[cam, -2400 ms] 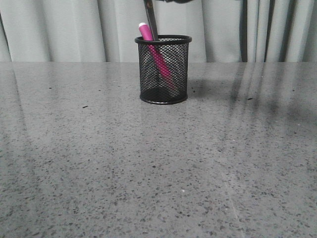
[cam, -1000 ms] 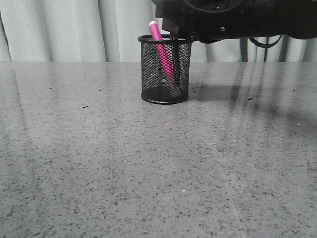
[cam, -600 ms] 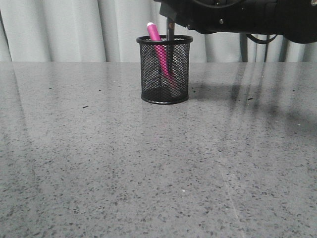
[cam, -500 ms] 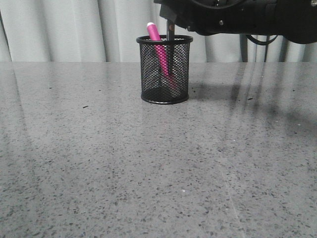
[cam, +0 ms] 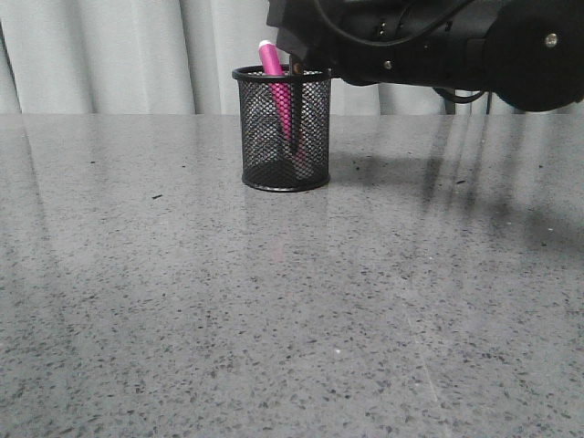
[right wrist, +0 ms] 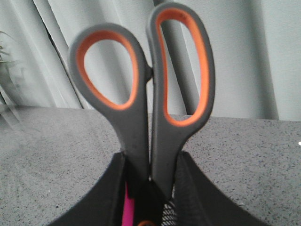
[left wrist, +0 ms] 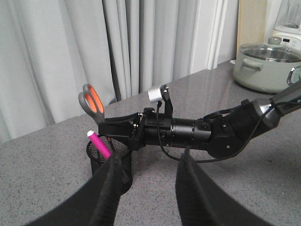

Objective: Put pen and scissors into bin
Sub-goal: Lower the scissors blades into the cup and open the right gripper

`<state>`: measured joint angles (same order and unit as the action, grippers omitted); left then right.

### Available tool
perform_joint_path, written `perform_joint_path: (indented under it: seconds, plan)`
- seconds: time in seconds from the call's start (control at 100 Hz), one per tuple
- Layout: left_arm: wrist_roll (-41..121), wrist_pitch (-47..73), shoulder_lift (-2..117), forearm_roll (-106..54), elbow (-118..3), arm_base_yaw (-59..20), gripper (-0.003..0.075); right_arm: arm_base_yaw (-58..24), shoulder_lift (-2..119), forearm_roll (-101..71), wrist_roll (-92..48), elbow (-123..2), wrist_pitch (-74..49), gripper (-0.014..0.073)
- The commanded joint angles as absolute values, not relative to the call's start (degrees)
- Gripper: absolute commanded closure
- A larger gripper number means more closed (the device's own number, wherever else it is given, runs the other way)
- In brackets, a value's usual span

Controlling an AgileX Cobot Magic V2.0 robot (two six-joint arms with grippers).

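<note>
I should open my right gripper now. The lower blades of the scissors [cam: 295, 100] reach down inside the black mesh bin [cam: 285, 137], so the scissors would stay in the bin.
The bin [cam: 283, 128], a black wire-mesh cup, stands on the grey table with the magenta pen [cam: 271, 59] leaning inside, its cap above the rim. My right gripper [cam: 297, 46] is shut on the scissors [cam: 295, 100], whose blades reach down into the bin. In the right wrist view the grey, orange-lined handles [right wrist: 150, 94] stand up between the closed fingers of my right gripper [right wrist: 150, 160], with the pen [right wrist: 126, 209] just below. My left gripper [left wrist: 149, 188] is open and empty, above and short of the bin [left wrist: 96, 160]. The pen [left wrist: 99, 143] and the scissors handles [left wrist: 93, 101] show there too.
My right arm [left wrist: 197, 134] stretches across the table to the bin. A pale green pot with a glass lid [left wrist: 270, 66] sits on the far table corner. Grey curtains [cam: 109, 55] hang behind the table.
The right arm has moved left and lower with the scissors. The bin has slid a little to the left, and the pen stands more upright in it.
</note>
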<state>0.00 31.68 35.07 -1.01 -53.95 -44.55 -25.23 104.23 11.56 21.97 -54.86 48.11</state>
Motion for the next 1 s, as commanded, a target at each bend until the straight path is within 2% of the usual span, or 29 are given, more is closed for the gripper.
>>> perform_joint_path:
  seconds: [0.0,0.08,0.15,0.39,0.46,0.99]
  plan:
    - [0.0,28.05,35.24,-0.96,-55.38,-44.97,0.0479,-25.73,102.91,12.38,22.24,-55.97,48.93,0.0658]
    - [0.0,28.05,35.24,-0.96,-55.38,-44.97,0.0479,-25.73,102.91,12.38,22.24,-55.97,48.93,0.0652]
    - [0.0,28.05,35.24,-0.85,-55.38,-44.97,0.0479,-25.73,102.91,12.38,22.24,-55.97,48.93,0.0613]
    - [0.0,27.94,35.24,0.54,-55.38,-44.97,0.0479,-25.73,102.91,12.38,22.24,-55.97,49.4,0.0307]
    - [0.0,27.94,35.24,1.08,-55.38,-44.97,0.0479,-25.73,102.91,12.38,22.24,-55.97,49.54,0.0254]
    - [0.0,26.77,35.24,2.95,-55.38,-44.97,0.0479,-25.73,101.86,12.38,22.24,-55.97,57.84,0.024]
